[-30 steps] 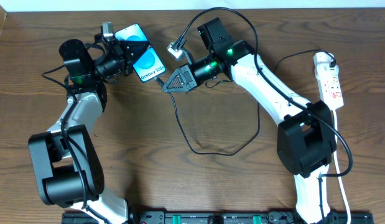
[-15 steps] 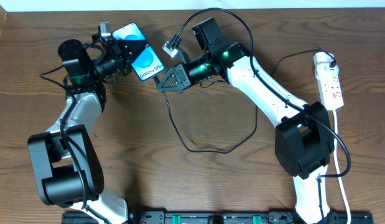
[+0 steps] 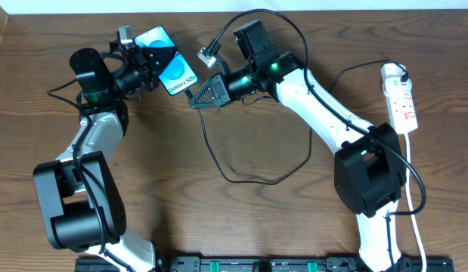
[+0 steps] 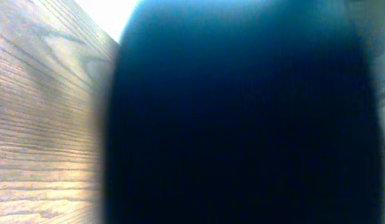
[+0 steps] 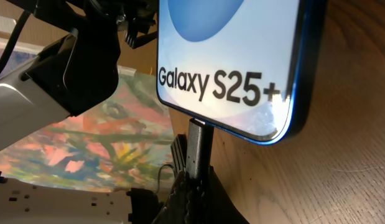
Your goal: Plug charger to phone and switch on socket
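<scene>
The connector's black body sits flush against the phone's bottom edge and its metal is all inside, so my right gripper will let go of the connector.
In the overhead view my left gripper [image 3: 154, 59] is shut on the phone [image 3: 179, 74] and holds it tilted above the table, blue screen up. My right gripper [image 3: 194, 100] is shut on the charger's black connector [image 5: 200, 146]. In the right wrist view the gripper [image 5: 195, 183] holds the connector upright, and its tip meets the bottom edge of the phone [image 5: 229, 74] below the "Galaxy S25+" text. The black cable [image 3: 249, 181] loops across the table to a black plug [image 3: 403, 73] in the white socket [image 3: 400, 98] at the far right. The left wrist view is almost fully blocked by something dark.
The socket's white cord [image 3: 415, 227] runs down the right edge. A cable with a silver plug [image 3: 209, 54] arcs over the right arm. Bare wood table [image 4: 43, 124] shows at the left of the left wrist view.
My right gripper has moved left and slightly up with the connector, closing on the phone's bottom edge. The phone has shifted a little up and left in my left gripper.
</scene>
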Motion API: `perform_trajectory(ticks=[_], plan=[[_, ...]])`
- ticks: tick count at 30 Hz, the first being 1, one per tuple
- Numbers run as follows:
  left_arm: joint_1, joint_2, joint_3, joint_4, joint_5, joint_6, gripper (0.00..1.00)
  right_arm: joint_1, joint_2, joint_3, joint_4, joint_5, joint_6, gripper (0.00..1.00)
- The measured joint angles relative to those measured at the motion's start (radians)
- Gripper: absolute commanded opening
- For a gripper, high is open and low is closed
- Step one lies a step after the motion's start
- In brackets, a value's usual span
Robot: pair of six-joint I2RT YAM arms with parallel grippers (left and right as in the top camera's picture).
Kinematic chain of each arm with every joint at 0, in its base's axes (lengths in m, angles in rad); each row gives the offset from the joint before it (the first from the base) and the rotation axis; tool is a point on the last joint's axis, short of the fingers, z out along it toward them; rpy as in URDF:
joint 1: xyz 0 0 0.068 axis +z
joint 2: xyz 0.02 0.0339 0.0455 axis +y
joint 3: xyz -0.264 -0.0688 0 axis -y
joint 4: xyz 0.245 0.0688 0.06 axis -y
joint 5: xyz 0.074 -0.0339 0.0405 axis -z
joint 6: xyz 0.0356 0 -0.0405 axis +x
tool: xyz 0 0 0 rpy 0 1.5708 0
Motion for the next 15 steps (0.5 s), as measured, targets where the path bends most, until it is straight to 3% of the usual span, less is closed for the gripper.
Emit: perform_trajectory(ticks=[2,4,7,15], plan=[[0.000,0.000,0.000,0.000,0.000,0.000,0.07,-0.002,0.000,0.000,0.000,-0.001,0.003,0.03],[-0.002,0.000,0.000,-0.001,0.001,0.000,0.07,-0.006,0.000,0.000,-0.008,-0.007,0.010,0.17],[-0.013,0.000,0.000,-0.005,0.031,0.001,0.07,-0.021,0.000,0.002,-0.051,-0.013,0.002,0.23],[-0.014,0.000,0.000,-0.011,0.062,0.010,0.07,-0.136,0.000,0.002,-0.232,-0.018,-0.078,0.27]])
